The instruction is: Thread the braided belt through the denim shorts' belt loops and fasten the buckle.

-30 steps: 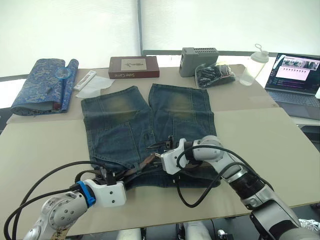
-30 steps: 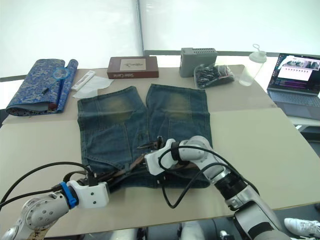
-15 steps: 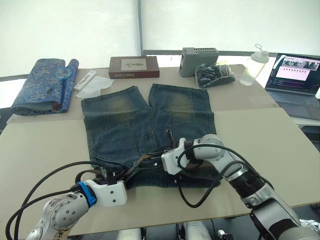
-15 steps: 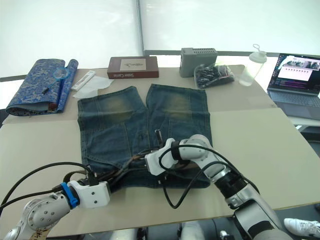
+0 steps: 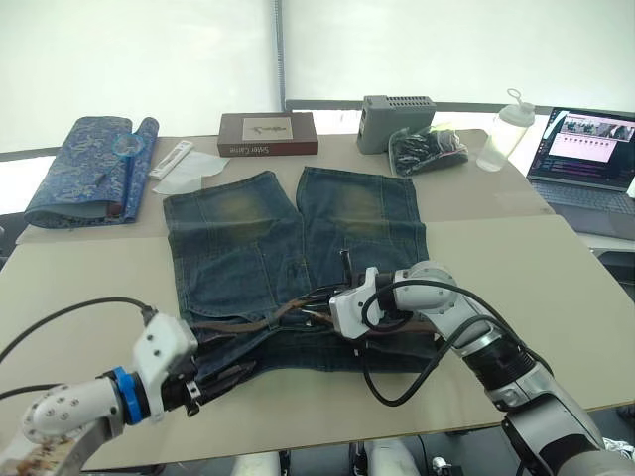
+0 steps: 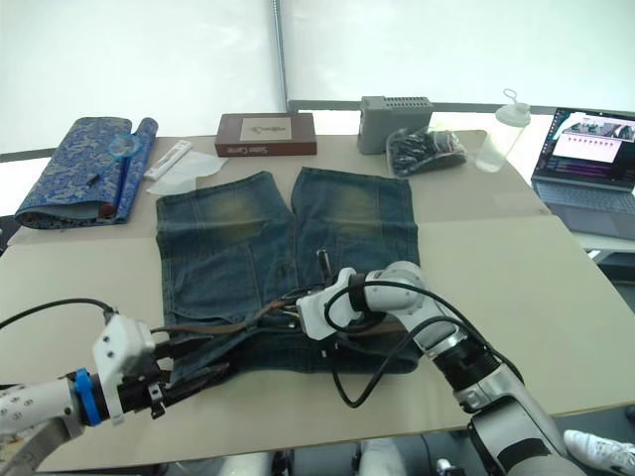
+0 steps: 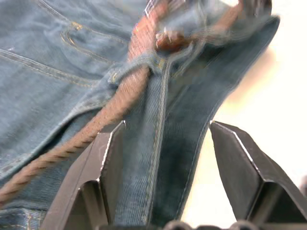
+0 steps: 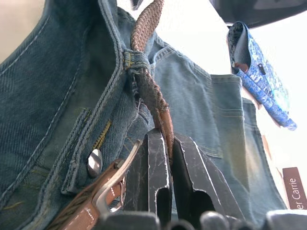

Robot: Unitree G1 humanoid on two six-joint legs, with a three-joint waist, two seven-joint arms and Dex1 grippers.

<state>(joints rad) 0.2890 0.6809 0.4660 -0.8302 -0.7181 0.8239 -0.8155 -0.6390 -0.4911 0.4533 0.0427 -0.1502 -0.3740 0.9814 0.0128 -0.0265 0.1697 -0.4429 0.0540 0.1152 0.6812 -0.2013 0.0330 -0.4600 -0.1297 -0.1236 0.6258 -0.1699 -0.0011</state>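
I should next use my left gripper to grab the braided belt by its woven part [image 5: 243, 325], so that I can pull it through the buckle.
The denim shorts [image 5: 288, 248] lie flat with the waistband toward me. The braided belt [image 5: 243, 321] runs along the waistband's left half and passes through a belt loop [image 8: 134, 60]. My right gripper [image 8: 168, 136] is shut on the belt's brown leather tip [image 8: 165, 120] at the fly, and also appears in the head view [image 5: 316, 315]. The silver buckle [image 8: 112, 184] lies just beside its fingers, by the shorts' button. My left gripper [image 7: 165, 127] stands open at the waistband's left corner, its fingers straddling the denim edge, with the belt beside one finger [image 7: 108, 158].
Along the far edge are a blue patterned folded cloth [image 5: 84, 169], a white packet [image 5: 184, 164], a brown box [image 5: 268, 132], a grey box [image 5: 395, 114], a black bag [image 5: 427, 149] and a clear bottle [image 5: 501, 129]. A laptop [image 5: 585, 154] sits at far right.
My left gripper has opened, let go of the belt and drawn back to the left. My right gripper closed on the belt tip and shifted slightly right.
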